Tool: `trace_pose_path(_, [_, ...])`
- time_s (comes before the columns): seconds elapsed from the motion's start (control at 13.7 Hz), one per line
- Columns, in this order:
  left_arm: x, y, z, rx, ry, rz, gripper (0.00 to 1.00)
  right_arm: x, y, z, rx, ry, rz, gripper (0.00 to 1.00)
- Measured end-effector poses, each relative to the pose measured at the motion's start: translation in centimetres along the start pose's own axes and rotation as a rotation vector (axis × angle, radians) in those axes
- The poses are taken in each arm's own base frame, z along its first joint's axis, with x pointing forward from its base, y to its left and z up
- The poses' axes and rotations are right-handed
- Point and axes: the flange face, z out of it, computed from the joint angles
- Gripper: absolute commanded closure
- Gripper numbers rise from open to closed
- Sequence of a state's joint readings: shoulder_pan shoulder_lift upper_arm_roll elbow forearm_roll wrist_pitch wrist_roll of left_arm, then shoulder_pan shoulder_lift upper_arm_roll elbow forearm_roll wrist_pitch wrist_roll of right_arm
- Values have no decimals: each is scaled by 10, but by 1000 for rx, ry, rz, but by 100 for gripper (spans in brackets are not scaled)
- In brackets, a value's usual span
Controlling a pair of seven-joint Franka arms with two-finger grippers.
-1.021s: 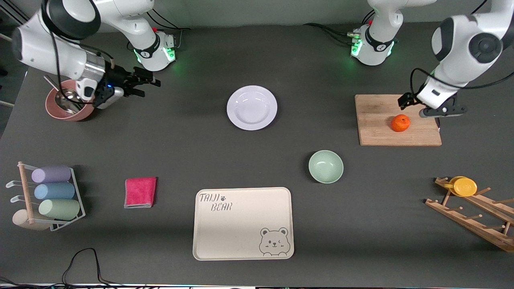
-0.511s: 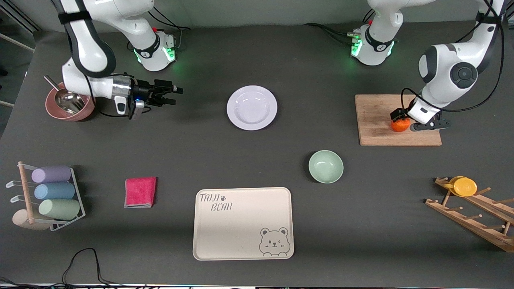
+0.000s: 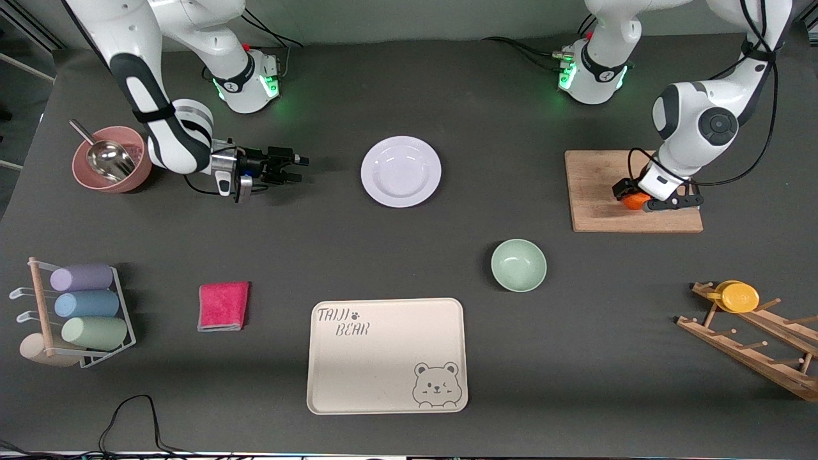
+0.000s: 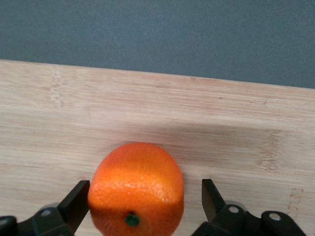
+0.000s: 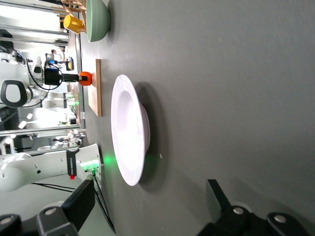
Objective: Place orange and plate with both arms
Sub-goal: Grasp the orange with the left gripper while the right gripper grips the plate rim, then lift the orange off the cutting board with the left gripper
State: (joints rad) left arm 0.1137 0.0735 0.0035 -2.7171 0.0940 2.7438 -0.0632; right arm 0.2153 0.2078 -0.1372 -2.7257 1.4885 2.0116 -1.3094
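The orange is between my left gripper's fingers, low over the cutting board (image 3: 601,191) (image 4: 236,147). My left gripper should close on the orange, because it would hold the orange now.
The orange (image 3: 631,202) sits on a wooden cutting board (image 3: 601,191) at the left arm's end of the table. My left gripper (image 3: 639,198) is down at the board, open, with a finger on each side of the orange (image 4: 138,182), which is not lifted. The white plate (image 3: 401,171) lies on the table between the two arms' bases. My right gripper (image 3: 300,168) is open and empty, low over the table, pointing at the plate with a gap between them. In the right wrist view the plate (image 5: 129,130) shows ahead of the open gripper (image 5: 150,189).
A mint-green bowl (image 3: 518,264) and a cream bear tray (image 3: 386,356) lie nearer the camera than the plate. A pink bowl with a metal scoop (image 3: 112,167), a pink cloth (image 3: 223,305) and a cup rack (image 3: 77,313) are at the right arm's end. A wooden rack holds a yellow cup (image 3: 738,296).
My left gripper has come down around the orange on the board. My right gripper has moved from beside the pink bowl toward the plate and dropped low.
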Motion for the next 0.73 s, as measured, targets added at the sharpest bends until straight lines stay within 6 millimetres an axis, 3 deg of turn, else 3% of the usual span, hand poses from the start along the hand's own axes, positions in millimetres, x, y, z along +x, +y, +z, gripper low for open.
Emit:
trace_pose_path(0.07, [0, 0, 2, 0, -2, 0, 1, -3, 6, 5, 18, -6, 18, 0])
trace_pose_path(0.15, [0, 0, 2, 0, -3, 0, 8, -5, 10, 9, 33, -9, 27, 0])
trace_pose_path(0.22, [0, 0, 2, 0, -2, 0, 58, -6, 13, 11, 43, -10, 20, 0])
trace_pose_path(0.29, [0, 0, 2, 0, -2, 0, 100, -7, 16, 13, 44, -9, 16, 0])
trace_pose_path(0.51, [1, 0, 0, 0, 2, 0, 100, -9, 21, 15, 43, -11, 18, 0])
trace_pose_path(0.73, [1, 0, 1, 0, 1, 0, 100, -11, 25, 16, 41, -14, 27, 27])
